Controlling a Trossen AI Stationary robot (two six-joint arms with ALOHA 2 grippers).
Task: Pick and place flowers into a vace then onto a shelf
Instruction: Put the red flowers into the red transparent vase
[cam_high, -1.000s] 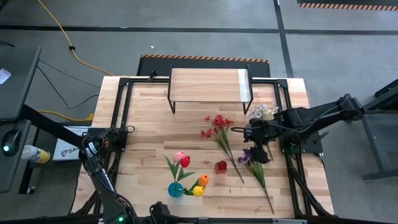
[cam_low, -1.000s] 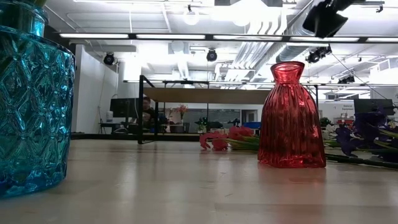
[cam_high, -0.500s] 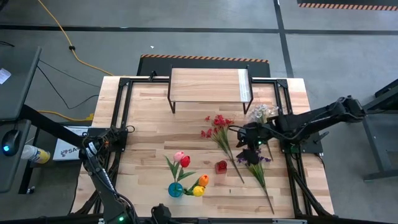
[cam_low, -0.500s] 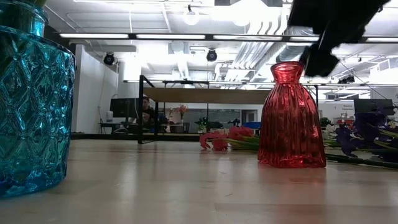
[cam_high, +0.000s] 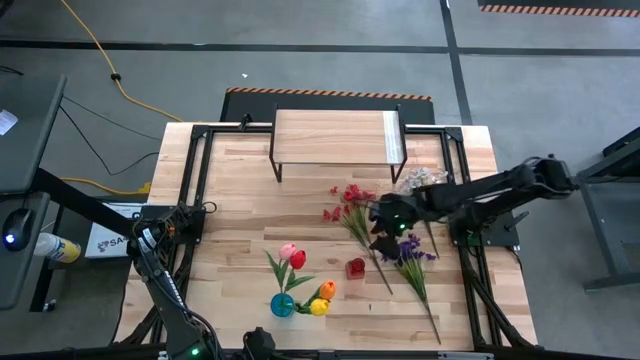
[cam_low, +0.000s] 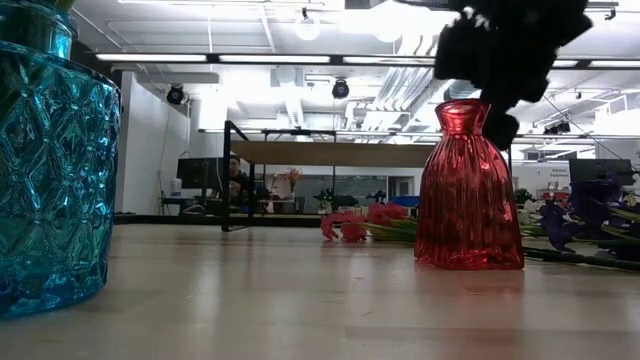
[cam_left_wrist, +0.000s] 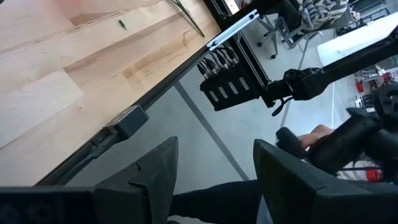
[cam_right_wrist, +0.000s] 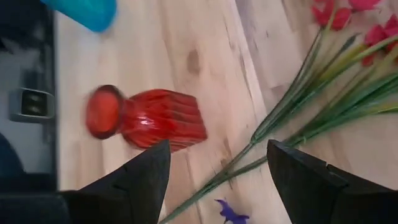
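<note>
Next, the right gripper grabs the red sprig (cam_high: 352, 203) by its bunched green stems to stand it in the red vase (cam_high: 356, 268).
My right gripper (cam_high: 384, 230) hangs open above the table, over the stems of the red sprig (cam_high: 352, 203) and just beyond the red vase (cam_high: 356, 268). Its wrist view shows the red vase (cam_right_wrist: 149, 118) standing on the wood ahead of the left finger (cam_right_wrist: 217, 149), with green stems (cam_right_wrist: 292, 118) beside it. A purple sprig (cam_high: 410, 250) and a white sprig (cam_high: 420, 180) lie flat under the right arm. Pink, red, orange and yellow tulips (cam_high: 298, 262) stand in a blue vase (cam_high: 283, 304). My left gripper (cam_left_wrist: 214, 168) waits open past the table's near left corner.
The shelf (cam_high: 335, 137) stands on its black legs at the table's far edge. In the low view the blue vase (cam_low: 50, 160) is close by, the red vase (cam_low: 468, 190) farther off with the right gripper (cam_low: 510, 60) above it. Bare wood lies left of the flowers.
My right gripper has moved toward the table's left, from above the purple sprig to above the red sprig's stems, and it has come down into the low view above the red vase. The flowers and vases have stayed put.
</note>
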